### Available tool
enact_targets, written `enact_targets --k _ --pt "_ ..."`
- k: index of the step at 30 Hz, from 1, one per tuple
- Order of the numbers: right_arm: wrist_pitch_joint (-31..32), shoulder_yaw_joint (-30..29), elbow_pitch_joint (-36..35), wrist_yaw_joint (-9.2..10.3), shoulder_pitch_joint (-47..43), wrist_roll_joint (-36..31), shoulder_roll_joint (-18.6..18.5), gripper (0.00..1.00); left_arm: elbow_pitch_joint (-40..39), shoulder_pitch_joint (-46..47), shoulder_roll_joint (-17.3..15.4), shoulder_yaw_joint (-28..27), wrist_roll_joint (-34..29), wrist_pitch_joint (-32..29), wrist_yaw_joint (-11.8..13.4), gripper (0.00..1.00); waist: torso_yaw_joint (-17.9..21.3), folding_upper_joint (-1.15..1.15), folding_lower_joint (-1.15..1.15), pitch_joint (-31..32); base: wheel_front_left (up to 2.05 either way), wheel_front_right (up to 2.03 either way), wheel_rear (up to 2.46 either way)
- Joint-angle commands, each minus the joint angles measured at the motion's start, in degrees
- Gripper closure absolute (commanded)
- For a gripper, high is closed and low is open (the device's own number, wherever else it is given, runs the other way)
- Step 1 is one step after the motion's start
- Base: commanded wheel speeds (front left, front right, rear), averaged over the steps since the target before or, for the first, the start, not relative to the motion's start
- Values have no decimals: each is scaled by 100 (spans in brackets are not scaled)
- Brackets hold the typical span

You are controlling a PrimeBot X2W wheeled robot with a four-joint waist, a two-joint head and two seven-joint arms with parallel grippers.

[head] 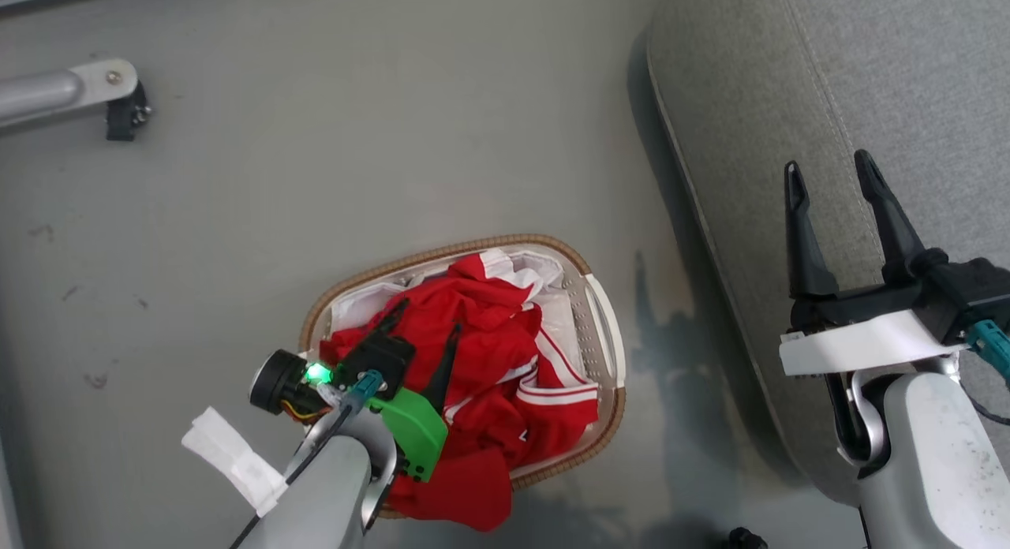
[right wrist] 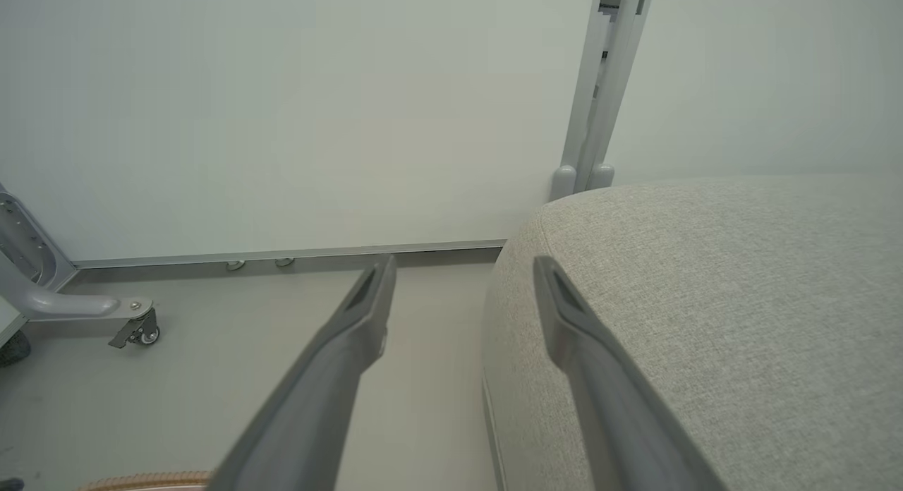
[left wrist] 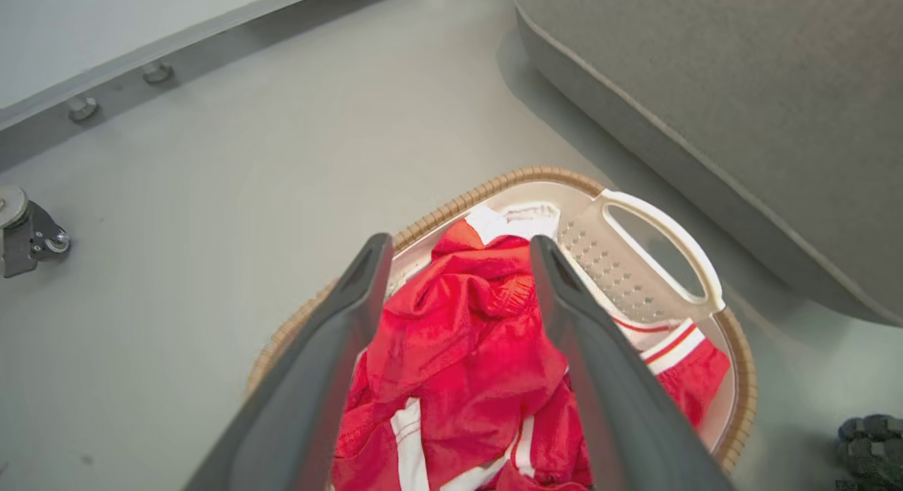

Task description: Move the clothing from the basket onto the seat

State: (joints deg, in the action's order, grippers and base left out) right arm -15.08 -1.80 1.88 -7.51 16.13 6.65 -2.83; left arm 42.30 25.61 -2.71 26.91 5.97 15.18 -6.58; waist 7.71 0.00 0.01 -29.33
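Observation:
The left gripper will next grab the red clothing by its raised fold (head: 428,314) to move it onto the seat, because the rest lies slack and bunched in the basket (head: 607,336).
Red clothing (head: 489,352) with white stripes fills the oval basket (head: 607,336) on the floor, one piece spilling over the near rim. My left gripper (head: 430,316) hangs open just over the pile, one finger on each side of a red fold (left wrist: 458,322), nothing pinched. The basket's white handle (left wrist: 663,247) and brown woven rim show in the left wrist view. The light grey seat (head: 828,84) lies to the right. My right gripper (head: 828,174) is open and empty above the seat's left edge (right wrist: 705,300).
A metal frame leg with a caster (head: 118,111) stands on the grey floor at the far left. A pale wall with a metal base rail (right wrist: 282,255) runs behind. A dark wheel (left wrist: 871,441) sits beside the basket.

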Motion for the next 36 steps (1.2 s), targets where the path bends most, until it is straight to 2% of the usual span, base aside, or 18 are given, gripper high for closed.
enact_targets --k 1,9,18,26,28,29,30,31,32,36 --pt "-14 19 -66 4 144 60 -12 0 155 247 -87 36 -95 -4 -27 0 443 0 -1 -769 0 0 0" --pt "-14 180 -242 4 446 297 -11 0 1089 1000 -212 160 -299 -4 42 0 643 0 -1 -1343 0 0 0" --pt "-14 306 -277 4 599 509 -12 0 1742 1611 -382 73 -353 -4 414 0 825 0 -1 -1687 0 0 0" --pt "-14 407 -271 4 667 669 -13 0 2274 1994 -397 125 -347 -31 526 0 934 0 -1 -1831 0 0 0" --pt "-14 442 -276 4 672 676 -12 0 2434 2068 -371 156 -334 -115 479 0 959 0 -1 -1850 0 0 0" --pt "-14 453 -278 4 677 684 -13 0 2489 2104 -357 163 -321 -148 468 18 968 0 -1 -1855 0 0 0" --pt "-14 466 -279 4 679 696 -13 0 2560 2138 -332 173 -307 -173 452 59 978 0 -1 -1858 0 0 0" --pt "-14 473 -276 4 677 708 -13 0 2605 2151 -314 185 -300 -194 435 73 982 0 -1 -1857 0 0 0" --pt "-14 474 -267 4 672 715 -13 0 2650 2154 -295 199 -282 -201 412 100 983 0 -1 -1852 0 0 0" --pt "-14 460 -213 4 639 711 -13 0 2773 2108 -258 247 -248 -181 354 100 951 0 -1 -1784 0 0 0"
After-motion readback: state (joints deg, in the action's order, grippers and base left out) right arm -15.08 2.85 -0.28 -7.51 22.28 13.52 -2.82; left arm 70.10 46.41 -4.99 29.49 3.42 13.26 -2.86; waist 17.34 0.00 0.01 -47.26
